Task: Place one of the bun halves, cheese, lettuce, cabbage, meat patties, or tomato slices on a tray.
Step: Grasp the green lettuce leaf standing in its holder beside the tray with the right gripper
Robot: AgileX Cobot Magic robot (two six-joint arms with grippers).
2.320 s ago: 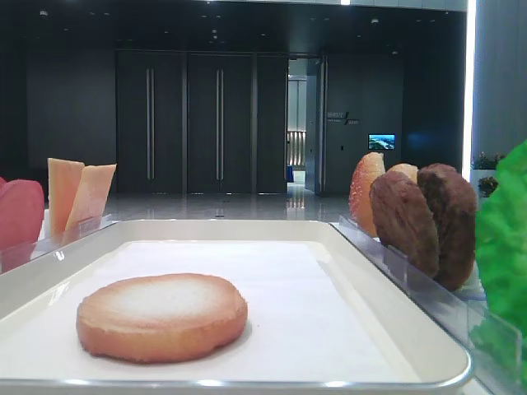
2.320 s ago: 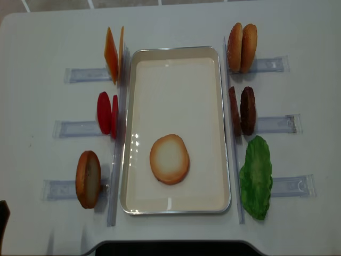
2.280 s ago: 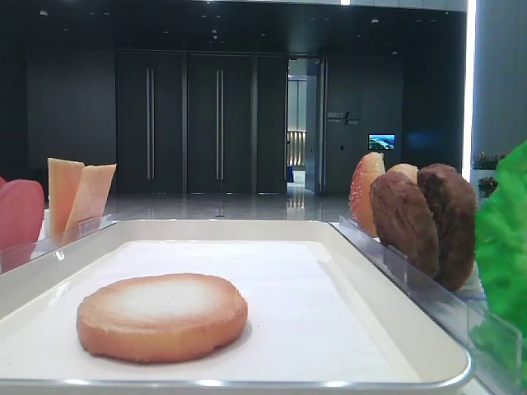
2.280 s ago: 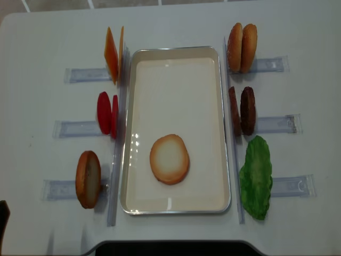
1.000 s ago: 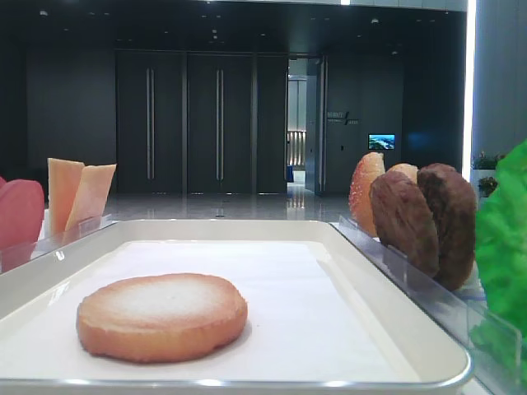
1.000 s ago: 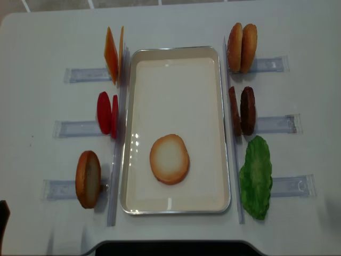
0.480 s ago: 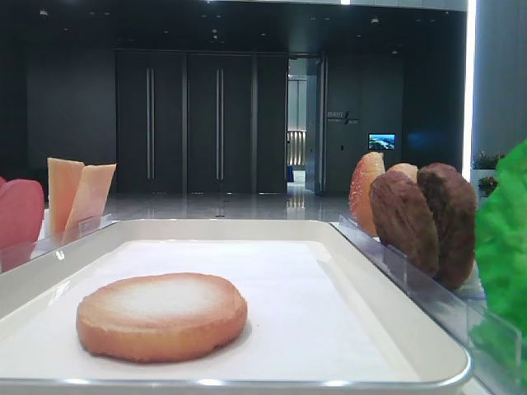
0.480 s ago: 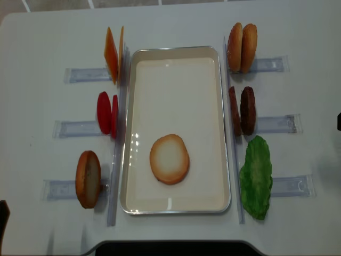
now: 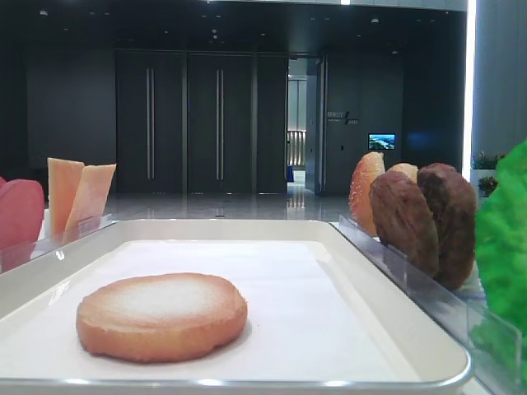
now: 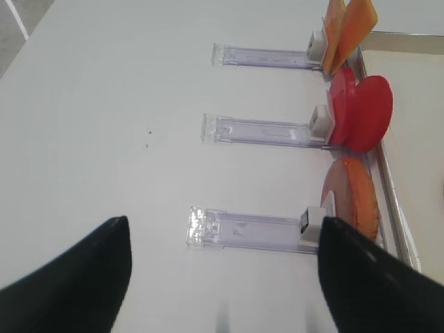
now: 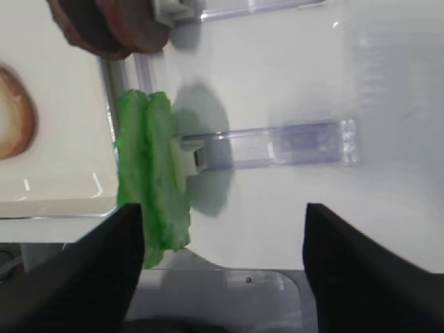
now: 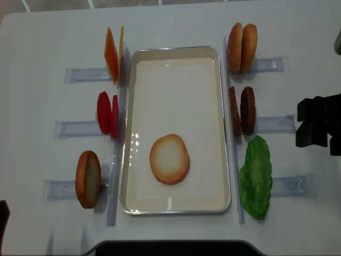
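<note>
The clear holder keeps the lettuce low down. My right gripper should go to the lettuce next and grab it by its upper edge [image 12: 258, 175], which stands up free.
One bun half [image 12: 169, 159] lies flat on the white tray [image 12: 176, 50]. The meat patties [image 12: 242, 110] and the lettuce [image 12: 256, 178] stand in clear holders right of the tray. My right gripper [image 12: 305, 125] hangs open and empty to their right; in its wrist view the lettuce [image 11: 152, 173] lies ahead of the right gripper [image 11: 223, 215], to the left. My left gripper [image 10: 223, 225] is open over bare table, left of a standing bun half [image 10: 354, 198], the tomato slices [image 10: 364, 114] and the cheese [image 10: 350, 24]. Cabbage is out of view.
Two more bun halves [image 12: 242, 47] stand at the back right. Clear plastic holders [image 12: 274, 124] stick out from both long sides of the tray. A grey ledge [image 11: 229, 295] runs along the table's near edge.
My right gripper has come into the overhead view from the right edge and now hangs right of the patties. The food and the tray have not moved.
</note>
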